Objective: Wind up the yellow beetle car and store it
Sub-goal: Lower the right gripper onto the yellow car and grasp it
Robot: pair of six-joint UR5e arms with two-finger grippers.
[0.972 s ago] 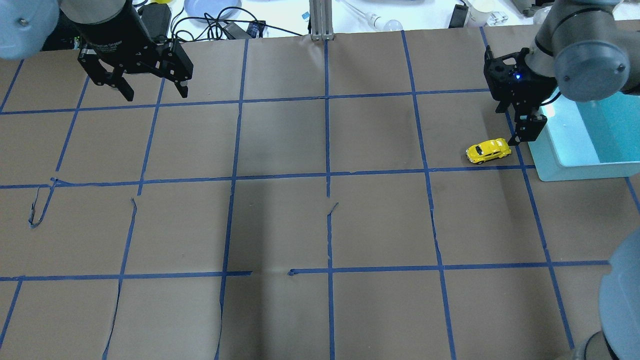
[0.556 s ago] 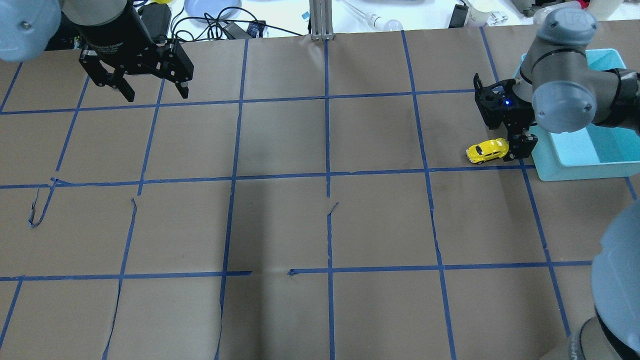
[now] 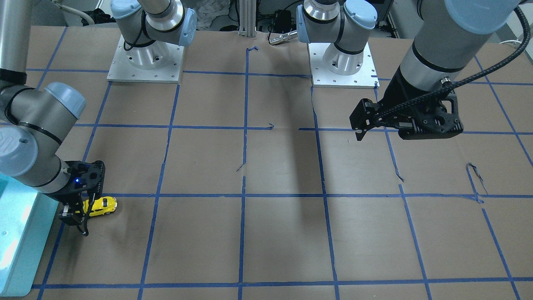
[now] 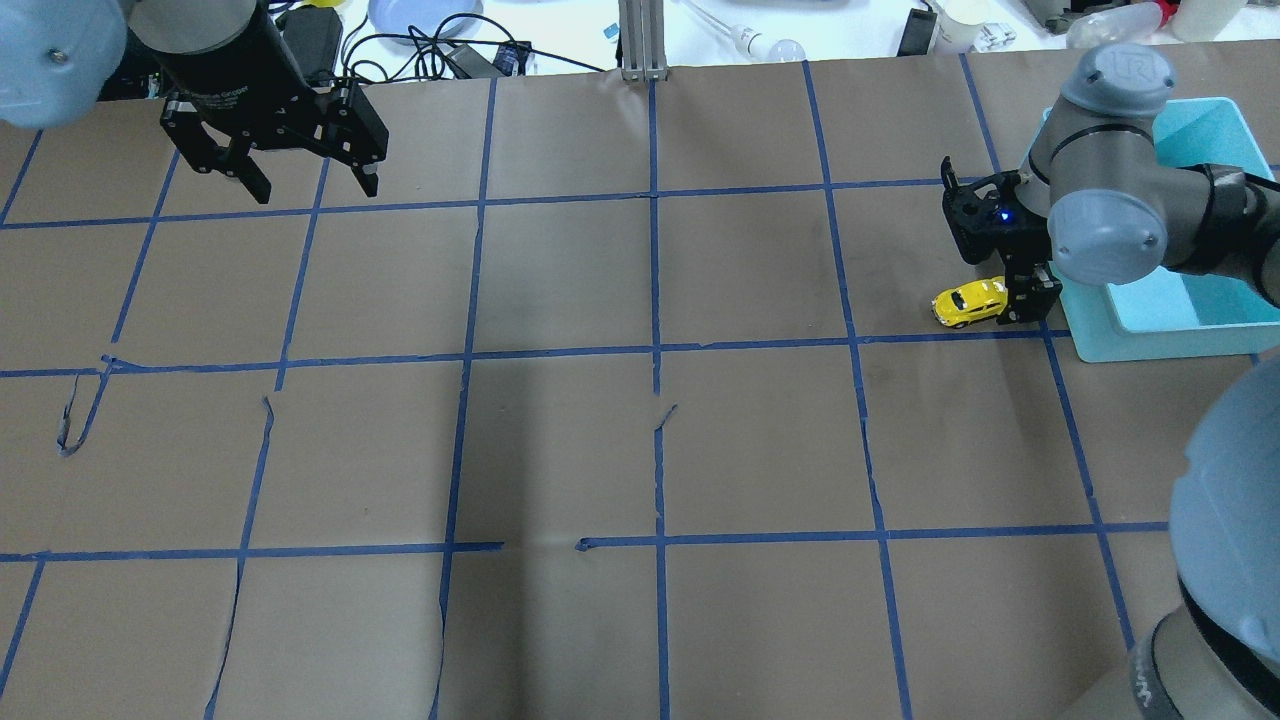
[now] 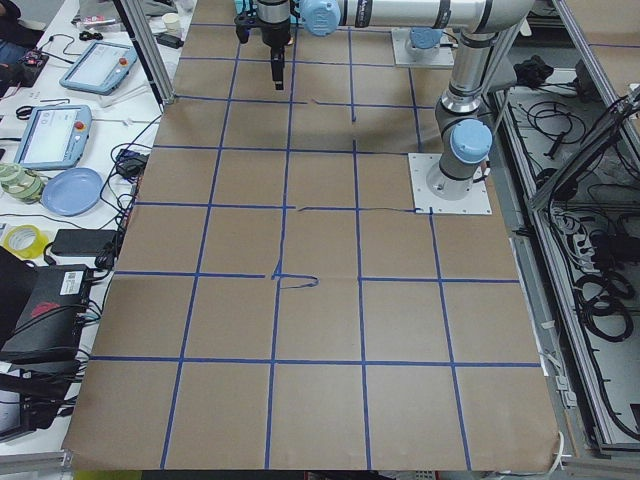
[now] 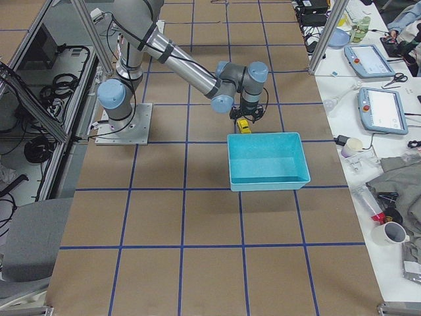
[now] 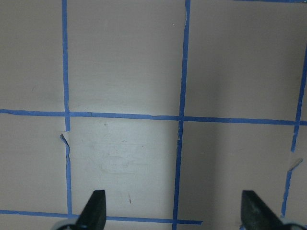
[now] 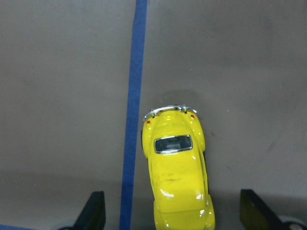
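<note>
Next, my right gripper grabs the yellow beetle car by the sides of its roof (image 8: 176, 181), to put it away in the teal bin.
The yellow beetle car (image 4: 968, 303) stands on the brown paper just left of the teal bin (image 4: 1150, 342). It also shows in the front view (image 3: 101, 206) and the right side view (image 6: 243, 124). My right gripper (image 4: 1010, 295) is low over the car's bin-side end and open. In the right wrist view the car (image 8: 178, 172) lies between the two spread fingertips (image 8: 93, 213), which do not touch it. My left gripper (image 4: 312, 188) hangs open and empty over the far left of the table. Its wrist view (image 7: 173, 213) shows only paper and tape.
The teal bin (image 3: 16, 241) sits at the table's right edge, right beside the right gripper. Blue tape lines cross the paper, some torn and curled (image 4: 75, 420). Cables, a plate and bottles lie beyond the far edge (image 4: 420, 30).
My right gripper has dropped and shifted slightly left, from beside the car's end to astride it. The car and the left arm have not moved.
</note>
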